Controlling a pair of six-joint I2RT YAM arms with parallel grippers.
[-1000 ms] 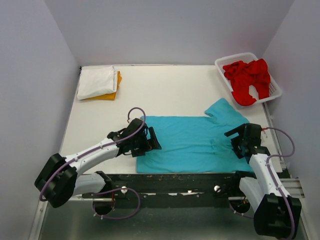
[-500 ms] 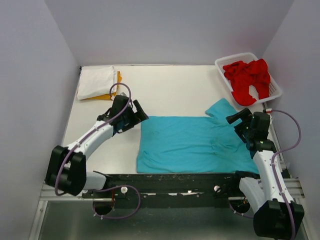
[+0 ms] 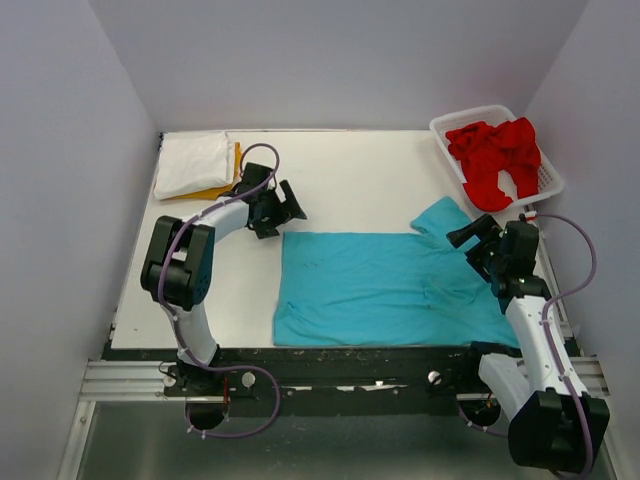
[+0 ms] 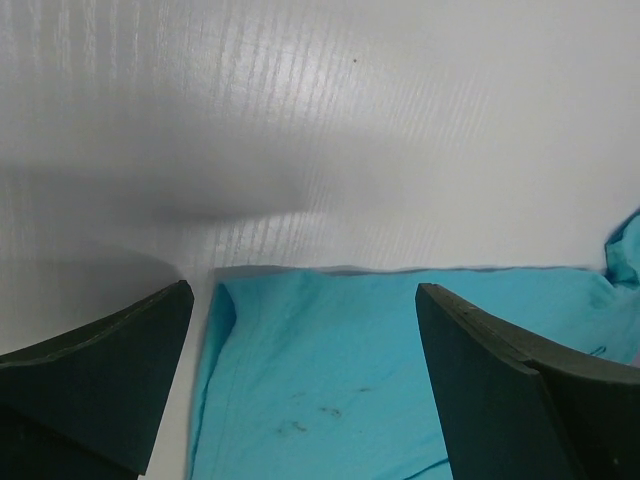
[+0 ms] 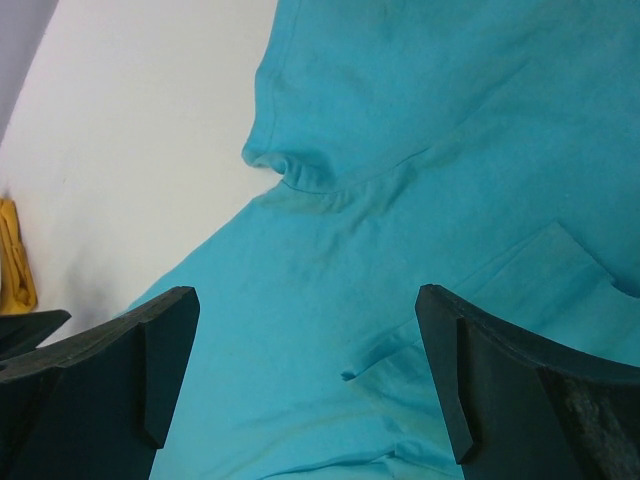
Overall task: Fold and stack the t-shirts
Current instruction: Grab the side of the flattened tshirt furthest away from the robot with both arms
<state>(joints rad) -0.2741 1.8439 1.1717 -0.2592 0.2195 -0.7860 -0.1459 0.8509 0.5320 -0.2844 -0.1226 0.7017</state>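
Observation:
The far corner of the turquoise t-shirt, away from the t-shirt's sleeve, is the part my left gripper should grab next. The t-shirt's far side should then be folded toward its near side.
The turquoise t-shirt lies spread flat at the table's near middle, one sleeve sticking out at its far right. It fills the lower left wrist view and most of the right wrist view. My left gripper is open and empty, just beyond the shirt's far left corner. My right gripper is open and empty above the shirt's right side, near the sleeve. A folded white t-shirt lies on an orange one at the far left. Red t-shirts fill the basket.
The white slatted basket stands at the far right corner. Grey walls close in the table on three sides. The black rail runs along the near edge. An orange cloth edge shows at the left of the right wrist view.
My left gripper has swung from the shirt's near left edge away to its far left corner. My right gripper has moved farther from the near edge, toward the sleeve. The shirt has not moved.

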